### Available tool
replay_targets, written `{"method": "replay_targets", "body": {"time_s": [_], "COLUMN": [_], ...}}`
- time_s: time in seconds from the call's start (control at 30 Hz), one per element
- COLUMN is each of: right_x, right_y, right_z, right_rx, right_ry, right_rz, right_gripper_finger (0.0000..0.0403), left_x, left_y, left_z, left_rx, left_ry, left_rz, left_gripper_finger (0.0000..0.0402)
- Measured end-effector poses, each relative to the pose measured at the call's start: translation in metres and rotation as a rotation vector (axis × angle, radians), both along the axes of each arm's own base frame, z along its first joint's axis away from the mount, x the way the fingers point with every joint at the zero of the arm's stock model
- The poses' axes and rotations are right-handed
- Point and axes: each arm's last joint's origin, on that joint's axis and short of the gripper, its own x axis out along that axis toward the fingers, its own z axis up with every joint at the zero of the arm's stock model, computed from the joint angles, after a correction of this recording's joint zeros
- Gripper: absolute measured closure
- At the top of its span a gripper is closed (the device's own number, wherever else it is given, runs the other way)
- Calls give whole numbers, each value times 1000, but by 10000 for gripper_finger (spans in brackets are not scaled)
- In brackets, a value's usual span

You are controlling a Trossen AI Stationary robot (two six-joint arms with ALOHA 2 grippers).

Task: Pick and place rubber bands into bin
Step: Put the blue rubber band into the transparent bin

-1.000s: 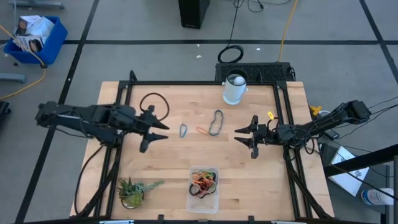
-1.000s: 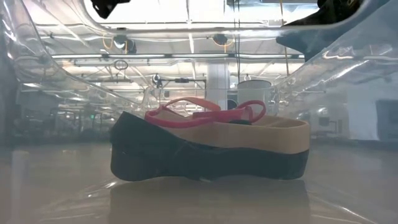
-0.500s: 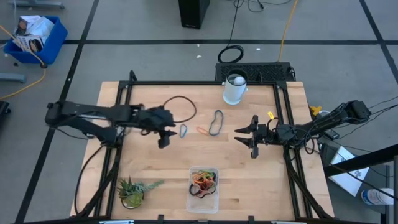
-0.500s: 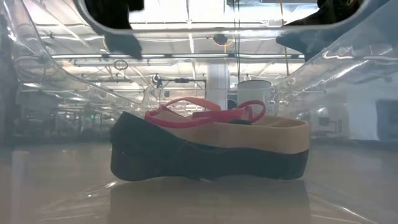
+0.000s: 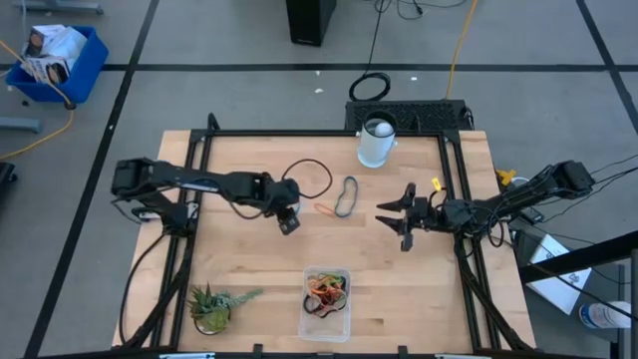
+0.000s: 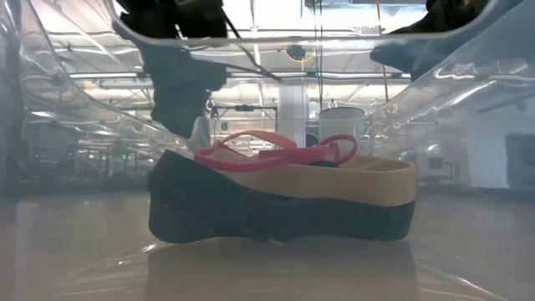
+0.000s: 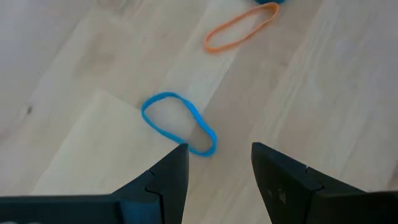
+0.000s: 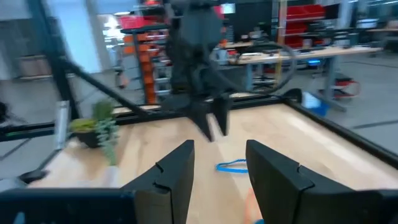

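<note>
Next, my left gripper grabs the narrow end [image 7: 209, 148] of the blue rubber band's loop, to drop the band into the clear bin.
A blue rubber band [image 7: 178, 123] lies flat on the wooden table, with an orange band [image 5: 325, 209] and a dark band [image 5: 346, 196] just to its right. My left gripper [image 5: 289, 221] is open and hovers over the blue band. In the left wrist view [image 7: 217, 155] the band's near end lies between its fingertips. My right gripper [image 5: 391, 221] is open and empty at the table's right. The clear bin [image 5: 307, 314] stands near the front edge and holds several bands [image 5: 327, 287]. The low view shows red, tan and black ones [image 6: 276, 180].
A white cup [image 5: 376, 142] stands at the far edge and a small plant [image 5: 214, 304] at the near left. A black cable loop [image 5: 311, 179] hangs off my left arm. Bare wood lies between the loose bands and the bin.
My left gripper has swept toward the table's right edge, from the left side to just over the blue band, and has come down; its cable loop came along. The bands and the bin have stayed where they were.
</note>
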Motion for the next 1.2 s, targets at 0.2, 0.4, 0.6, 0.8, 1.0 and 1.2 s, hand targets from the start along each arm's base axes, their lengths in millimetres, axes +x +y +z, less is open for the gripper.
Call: {"method": "replay_targets", "body": {"time_s": [0.2,0.4,0.6,0.8,1.0,1.2], "right_x": [0,0,0,0,0,0], "right_y": [-2,-2,-2,-2,-2,-2], "right_z": [0,0,0,0,-2,-2], "right_rx": [-1,7,6,6,2,-5], "right_ry": [1,-1,0,0,14,16], "right_rz": [-86,-83,-83,-83,-82,-82], "right_gripper_finger": [264,264,264,264,264,264], "left_x": [25,41,49,52,55,55], "left_y": [8,20,28,33,34,34], "left_z": [-10,-18,-29,-49,-65,-68], "left_rx": [-7,-42,-107,-172,-184,-180], "left_ry": [137,210,213,263,306,318], "left_rz": [9,86,92,105,106,108], "left_gripper_finger": [220,220,220,220,220,231]}}
